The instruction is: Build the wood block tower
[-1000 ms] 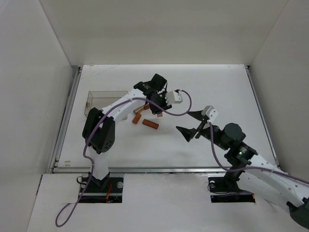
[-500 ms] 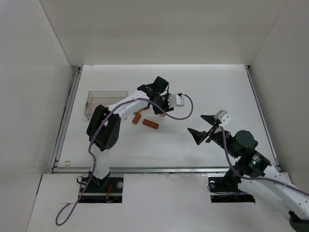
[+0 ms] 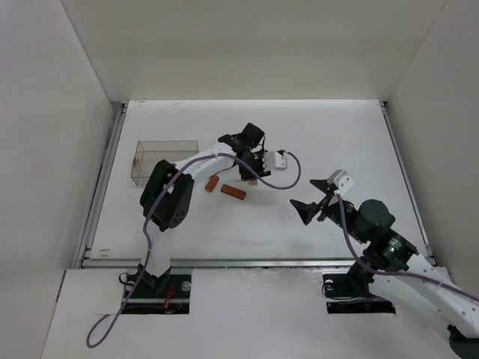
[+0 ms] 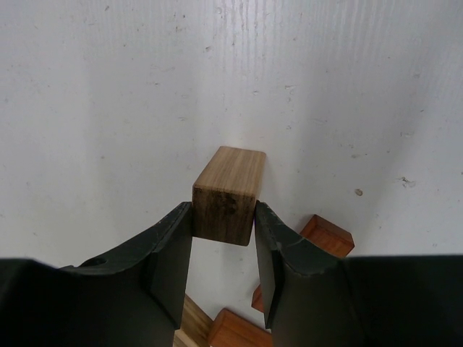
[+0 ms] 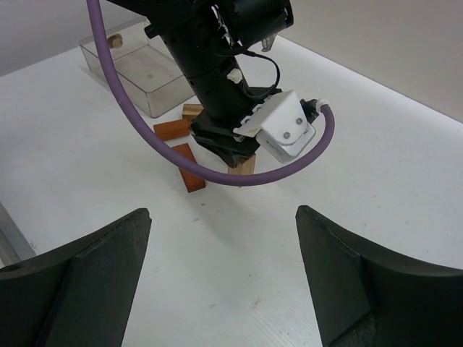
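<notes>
The light tan wood block [image 4: 228, 191] is upright over the flat table and would land standing, so my left gripper should open its fingers.
My left gripper [image 3: 251, 173] is shut on a light tan wood block [image 4: 228, 191], held upright between the jaws with its lower end at or just above the table; the block also shows in the right wrist view [image 5: 243, 165]. Just left of it lie a reddish-brown bar [image 3: 233, 193], a second reddish-brown block [image 3: 212, 184] and another tan piece [image 5: 192, 110]. Reddish-brown block ends [image 4: 327, 236] show beside the left fingers. My right gripper [image 3: 303, 192] is open and empty, to the right of the blocks and clear of them; its jaws [image 5: 223, 217] stand wide apart.
A clear plastic box [image 3: 161, 158] stands at the left with a small tan piece [image 5: 113, 40] inside. The left arm's purple cable [image 3: 288, 179] loops out to the right of the left gripper. White walls enclose the table [image 3: 337, 134].
My left gripper has moved down with the tan block in it. My right arm has pulled back to the right and nearer its base.
</notes>
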### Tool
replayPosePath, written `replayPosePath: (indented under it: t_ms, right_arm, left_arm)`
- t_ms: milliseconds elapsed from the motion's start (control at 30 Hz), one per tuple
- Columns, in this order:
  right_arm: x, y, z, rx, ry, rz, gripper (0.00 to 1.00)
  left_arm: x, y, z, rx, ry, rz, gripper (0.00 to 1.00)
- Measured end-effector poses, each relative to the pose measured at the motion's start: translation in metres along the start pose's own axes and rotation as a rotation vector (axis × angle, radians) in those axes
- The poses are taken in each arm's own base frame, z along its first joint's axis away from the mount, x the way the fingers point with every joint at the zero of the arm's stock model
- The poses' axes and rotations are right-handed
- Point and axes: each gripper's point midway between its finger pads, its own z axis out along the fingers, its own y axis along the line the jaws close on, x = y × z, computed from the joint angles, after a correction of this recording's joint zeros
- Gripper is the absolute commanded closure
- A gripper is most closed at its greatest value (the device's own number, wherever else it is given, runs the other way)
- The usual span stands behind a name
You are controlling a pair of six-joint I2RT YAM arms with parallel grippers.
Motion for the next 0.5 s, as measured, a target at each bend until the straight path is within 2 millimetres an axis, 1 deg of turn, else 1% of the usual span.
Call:
replayPosePath:
  t_ms: [67,167,200,233,300,333,367,500]
  right_arm:
    - [0.0002,0.0,0.0004,0.0,0.003,0.0,0.13]
    - [0.0001,0.0,0.0003,0.0,0.005,0.0,0.13]
    - [0.0003,0.0,0.0003,0.0,0.005,0.0,0.13]
    - [0.0004,0.0,0.0002,0.0,0.006,0.0,0.13]
    - [0.0006,0.0,0.0004,0.0,0.006,0.0,0.12]
    - [0.0009,0.0,0.0005,0.0,0.008,-0.001,0.12]
    - [0.0014,0.0001,0.0008,0.0,0.01,-0.001,0.12]
    - [0.0027,0.0002,0.0014,-0.001,0.015,-0.001,0.12]
  left_arm:
    - [-0.0002,0.0001,0.0,-0.002,-0.001,-0.011,0.83]
    - [-0.0001,0.0003,0.0,-0.006,0.001,-0.025,0.75]
    - [-0.0001,0.0002,0.0,-0.007,0.001,-0.03,0.71]
    - [0.0,0.0004,-0.0001,-0.009,0.001,-0.035,0.6]
    - [0.0003,0.0007,-0.0002,-0.012,0.004,-0.044,0.54]
    - [0.0009,0.0008,-0.0003,-0.015,0.007,-0.051,0.53]
    - [0.0012,0.0009,-0.0004,-0.017,0.009,-0.058,0.51]
    - [0.002,0.0022,-0.0006,-0.025,0.014,-0.064,0.5]
